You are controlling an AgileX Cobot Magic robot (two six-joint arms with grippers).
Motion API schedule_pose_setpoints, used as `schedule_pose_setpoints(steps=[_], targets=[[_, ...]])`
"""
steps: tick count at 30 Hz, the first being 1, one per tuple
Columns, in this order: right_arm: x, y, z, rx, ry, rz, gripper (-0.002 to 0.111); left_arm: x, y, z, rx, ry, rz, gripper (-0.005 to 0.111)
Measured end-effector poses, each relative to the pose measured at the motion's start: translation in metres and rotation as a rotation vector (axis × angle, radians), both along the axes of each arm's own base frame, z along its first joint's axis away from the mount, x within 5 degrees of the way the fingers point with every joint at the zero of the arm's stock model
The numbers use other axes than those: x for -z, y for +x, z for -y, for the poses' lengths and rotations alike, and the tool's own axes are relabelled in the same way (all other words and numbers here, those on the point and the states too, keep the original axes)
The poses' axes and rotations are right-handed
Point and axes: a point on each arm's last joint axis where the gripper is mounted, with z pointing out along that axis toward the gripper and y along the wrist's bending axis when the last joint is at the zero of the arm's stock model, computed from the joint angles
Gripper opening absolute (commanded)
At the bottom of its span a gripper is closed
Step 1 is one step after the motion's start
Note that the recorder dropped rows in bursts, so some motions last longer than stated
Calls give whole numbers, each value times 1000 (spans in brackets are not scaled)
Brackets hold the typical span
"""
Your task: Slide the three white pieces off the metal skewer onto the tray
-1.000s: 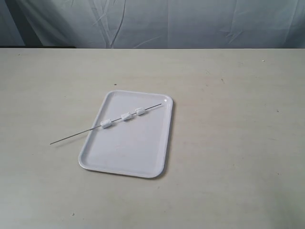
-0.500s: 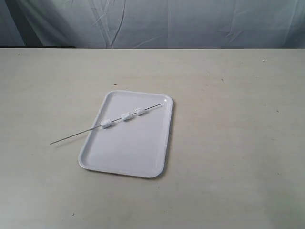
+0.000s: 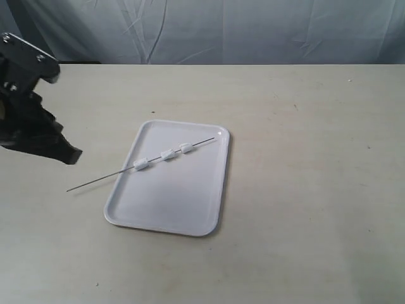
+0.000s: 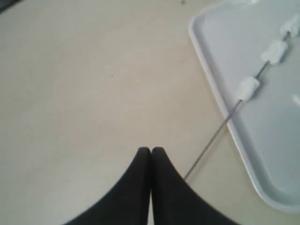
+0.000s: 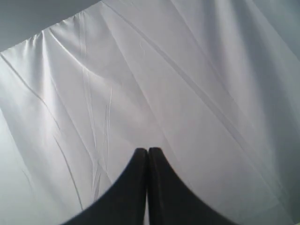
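Note:
My left gripper grabs the metal skewer (image 3: 95,181) by its bare end next, which leaves the three white pieces free to slide off.
The white tray (image 3: 171,196) lies mid-table. Across its far half runs the thin metal skewer (image 3: 95,181), its bare end sticking out over the table to the left. Three white pieces (image 3: 167,154) are threaded on it above the tray. My left gripper (image 3: 71,156) has come in at the left edge, shut and empty, a short way from the skewer's free end. In the left wrist view the gripper (image 4: 150,150) is shut beside the skewer (image 4: 208,147), with the pieces (image 4: 247,87) and tray (image 4: 243,140) beyond. My right gripper (image 5: 148,151) is shut, facing only cloth.
A wrinkled pale cloth backdrop (image 3: 240,31) hangs behind the beige table (image 3: 304,190). The right arm does not show in the exterior view.
The left arm has entered the exterior view from the left edge. The skewer, pieces and tray have not moved.

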Motion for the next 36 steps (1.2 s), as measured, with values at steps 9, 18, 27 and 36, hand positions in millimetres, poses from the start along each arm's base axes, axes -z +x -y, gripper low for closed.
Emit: schedule_pose_setpoints(steps=[9, 18, 27, 36], targets=[[-79, -7, -5, 51, -305, -211, 6, 42, 45, 25, 231, 131, -200, 19], [-49, 61, -27, -249, -491, -872, 36, 69, 69, 38, 309, 158, -365, 38], [-45, 66, -30, -275, -494, -907, 36, 93, 80, 42, 373, 192, -361, 38], [-45, 66, -30, -275, -494, -907, 36, 108, 79, 42, 383, 206, -417, 24]])
